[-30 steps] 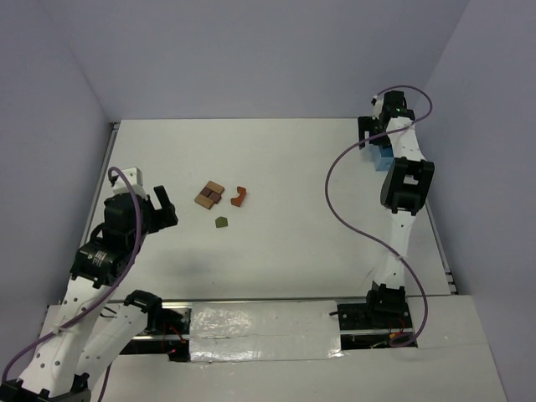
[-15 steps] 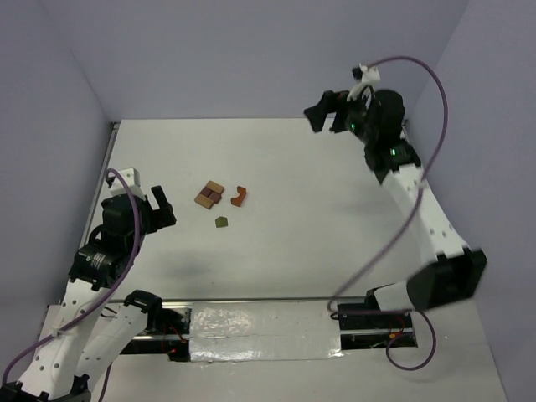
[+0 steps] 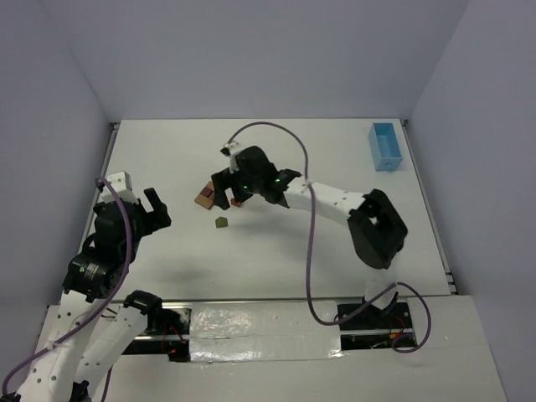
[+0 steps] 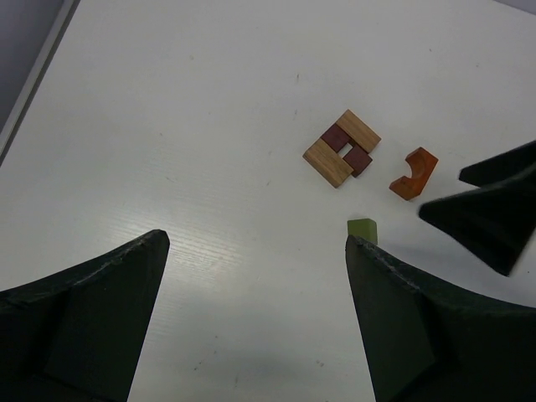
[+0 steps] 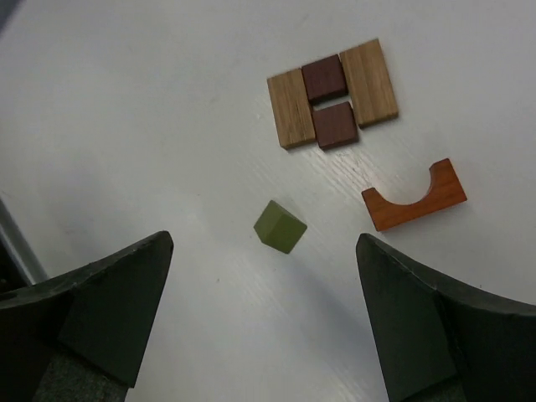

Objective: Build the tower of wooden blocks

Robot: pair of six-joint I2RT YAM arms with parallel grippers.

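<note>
My right gripper is to build the tower, so it needs to grab the tan block nearest the olive green cube by its long sides and leave the tan block's broad sides free.
The wood blocks lie flat on the white table; no tower stands. Two tan and two dark brown pieces form a flat cluster (image 5: 332,94), also in the left wrist view (image 4: 342,148) and the top view (image 3: 203,198). A reddish-orange arch (image 5: 414,197) (image 4: 414,173) lies beside it. An olive green cube (image 5: 280,226) (image 4: 362,227) (image 3: 220,223) lies apart. My right gripper (image 3: 224,191) (image 5: 264,243) is open and empty, hovering over the blocks. My left gripper (image 3: 157,209) (image 4: 255,243) is open and empty, left of the blocks.
A light blue box (image 3: 385,146) stands at the table's far right. The right arm (image 3: 335,201) stretches across the middle of the table. The right gripper's fingers (image 4: 494,213) show at the right of the left wrist view. Walls enclose the table.
The right arm swung from the far right corner by the blue box to the table's middle, over the blocks. The left gripper drew slightly back and left.
</note>
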